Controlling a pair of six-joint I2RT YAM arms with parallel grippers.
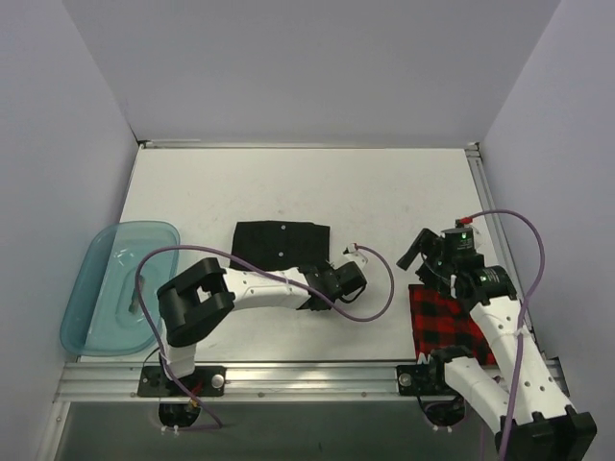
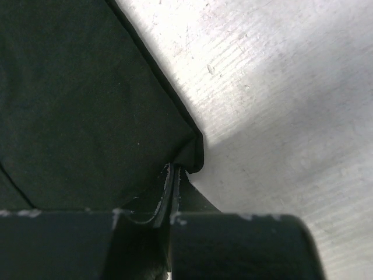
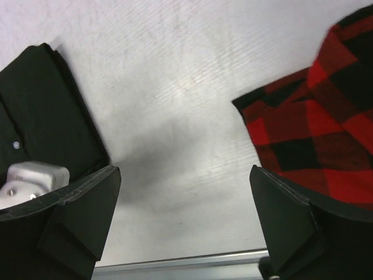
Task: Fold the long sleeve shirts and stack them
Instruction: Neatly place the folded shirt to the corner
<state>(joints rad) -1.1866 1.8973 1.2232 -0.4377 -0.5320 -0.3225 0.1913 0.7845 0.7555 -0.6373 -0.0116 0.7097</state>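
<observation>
The black shirt is already folded but still needs to be turned over. My right gripper needs to grab the black shirt's edge facing the check shirt next.
The plain black shirt (image 1: 279,242) lies folded on the table's middle. It fills the upper left of the left wrist view (image 2: 76,105) and shows at the left edge of the right wrist view (image 3: 41,111). My left gripper (image 1: 315,288) is shut on the black shirt's near right corner (image 2: 175,175). The red-and-black check shirt (image 1: 447,322) lies folded at the near right, partly under the right arm, and shows in the right wrist view (image 3: 315,134). My right gripper (image 1: 420,252) is open and empty above bare table between the two shirts (image 3: 183,204).
A translucent teal-blue tub (image 1: 115,283) sits at the near left edge. A metal rail (image 1: 307,370) runs along the table's front edge. White walls close in the back and both sides.
</observation>
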